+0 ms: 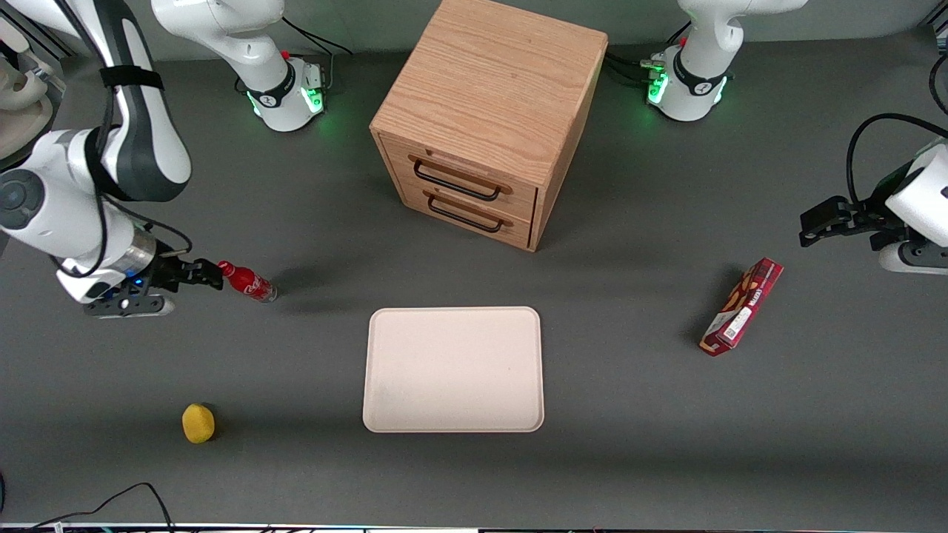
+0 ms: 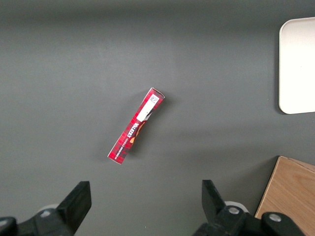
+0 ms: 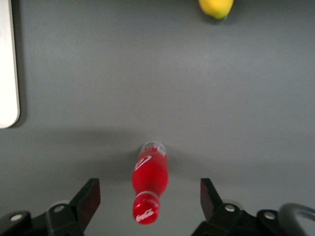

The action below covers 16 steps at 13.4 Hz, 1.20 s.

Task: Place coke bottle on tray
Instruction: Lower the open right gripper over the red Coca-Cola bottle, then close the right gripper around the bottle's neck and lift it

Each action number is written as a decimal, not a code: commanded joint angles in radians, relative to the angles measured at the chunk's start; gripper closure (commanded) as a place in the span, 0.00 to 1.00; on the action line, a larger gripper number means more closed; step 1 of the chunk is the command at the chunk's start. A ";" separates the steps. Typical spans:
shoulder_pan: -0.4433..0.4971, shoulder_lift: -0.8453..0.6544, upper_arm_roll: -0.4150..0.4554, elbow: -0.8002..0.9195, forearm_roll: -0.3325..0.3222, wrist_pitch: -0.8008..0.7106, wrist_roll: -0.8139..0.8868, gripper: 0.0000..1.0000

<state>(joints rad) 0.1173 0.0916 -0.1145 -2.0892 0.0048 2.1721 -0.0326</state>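
Note:
I should next pick up the bottle by its cap end (image 1: 226, 268) with my right gripper, to put the coke bottle onto the pale tray (image 1: 453, 369).
The coke bottle (image 1: 249, 282), small and red with a red cap, stands on the grey table toward the working arm's end, apart from the tray. My right gripper (image 1: 208, 274) is open and hangs right at the bottle's cap. In the right wrist view the bottle (image 3: 149, 182) shows cap-first between the two spread fingers of the gripper (image 3: 148, 191), touching neither. The pale cream tray (image 1: 453, 369) lies flat at the table's middle, nearer the front camera than the bottle; its rim also shows in the right wrist view (image 3: 7, 73).
A wooden two-drawer cabinet (image 1: 489, 111) stands farther from the front camera than the tray. A yellow lemon-like object (image 1: 198, 423) lies nearer the front camera than the bottle. A long red snack box (image 1: 742, 306) lies toward the parked arm's end.

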 commanded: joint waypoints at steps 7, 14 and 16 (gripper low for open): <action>-0.002 -0.067 0.012 -0.216 0.027 0.178 -0.023 0.51; 0.010 -0.040 0.071 -0.088 0.027 0.131 0.031 1.00; 0.012 0.052 0.126 0.138 0.029 -0.039 0.104 1.00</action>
<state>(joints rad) 0.1234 0.0624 -0.0352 -2.1731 0.0161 2.2803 0.0057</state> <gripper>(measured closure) 0.687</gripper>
